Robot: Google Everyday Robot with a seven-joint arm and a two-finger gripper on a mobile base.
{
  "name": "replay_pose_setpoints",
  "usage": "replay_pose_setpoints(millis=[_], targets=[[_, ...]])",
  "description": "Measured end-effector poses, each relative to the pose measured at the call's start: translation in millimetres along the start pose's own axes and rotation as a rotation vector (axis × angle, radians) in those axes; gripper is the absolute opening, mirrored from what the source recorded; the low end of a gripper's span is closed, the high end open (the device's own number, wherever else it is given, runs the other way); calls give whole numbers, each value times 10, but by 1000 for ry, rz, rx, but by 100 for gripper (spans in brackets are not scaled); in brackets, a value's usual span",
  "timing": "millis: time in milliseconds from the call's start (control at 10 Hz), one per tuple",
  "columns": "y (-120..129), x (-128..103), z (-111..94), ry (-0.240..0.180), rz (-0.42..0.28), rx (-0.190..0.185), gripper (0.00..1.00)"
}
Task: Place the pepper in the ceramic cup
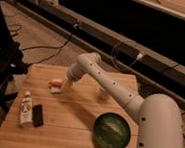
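Observation:
The gripper grabs the small red-orange pepper by its body (55, 84) next, to place it in the ceramic cup (103, 94).
The pepper (55, 83), small and red-orange, lies on a flat white pad (57, 89) at the table's back left. My gripper (65, 84) hangs just to the right of the pepper, close above the table, open with nothing in it. The arm reaches in from the lower right across the table's middle. The ceramic cup (103, 94), pale and narrow, stands at the back centre, partly hidden behind the forearm.
A wide green bowl (111, 132) sits at the front right. A white bottle (26, 110) and a small black object (38, 115) lie near the left front of the wooden table (69, 136). Cables run over the floor behind.

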Motion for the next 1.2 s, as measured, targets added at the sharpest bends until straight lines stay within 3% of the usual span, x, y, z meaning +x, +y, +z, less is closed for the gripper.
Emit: replay_pose_setpoints(millis=[600,700,800,1200], targets=[[-77,279,384,21,59,-27,74],[-74,303,423,14,76,-33,66],[-88,299,460,-5,101,-37,46],[-170,203,336,-27,93,-13,5]])
